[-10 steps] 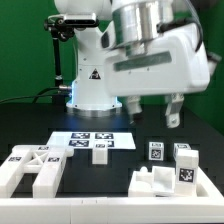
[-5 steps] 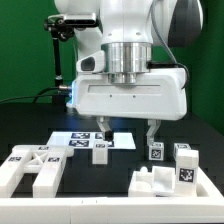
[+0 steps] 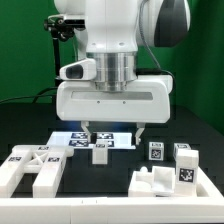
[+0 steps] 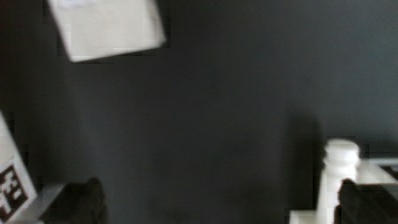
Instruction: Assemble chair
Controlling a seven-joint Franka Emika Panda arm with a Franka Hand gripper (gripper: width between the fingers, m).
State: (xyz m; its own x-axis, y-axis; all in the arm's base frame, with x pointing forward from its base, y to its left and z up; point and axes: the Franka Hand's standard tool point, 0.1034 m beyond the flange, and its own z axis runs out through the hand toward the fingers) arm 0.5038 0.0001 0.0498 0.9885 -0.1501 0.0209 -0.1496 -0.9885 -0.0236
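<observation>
My gripper's fingers are still off to the side of the small tagged post (image 3: 100, 152) and a little above its grasping height, so it is too early to close on the post. The gripper should move about 5 cm across, toward the post, and lower about 4 cm next.
The chair lies in loose white pieces on the black table. A large blocky piece (image 3: 32, 170) sits at the front on the exterior view's left. A small tagged post (image 3: 100, 152) stands by the marker board. Two tagged blocks (image 3: 155, 152) (image 3: 185, 156) and a chunky piece (image 3: 160, 182) sit on the exterior view's right. My gripper (image 3: 113, 132) hangs open and empty above the bare table in front of the marker board, its fingers spread wide. In the wrist view the gripper (image 4: 222, 205) is over bare table, with one white piece (image 4: 107, 28) far off and another (image 4: 343, 165) beside one fingertip (image 4: 370, 205).
The marker board (image 3: 95, 139) lies flat behind the gripper; it does not show in the wrist view (image 4: 9, 178). A white border rail (image 3: 110, 212) runs along the table's front. The arm's base (image 3: 90, 85) stands behind.
The arm has swung toward the exterior view's left and turned square to the camera. The gripper stays open and now hangs over the bare table in front of the marker board. The pieces have not moved.
</observation>
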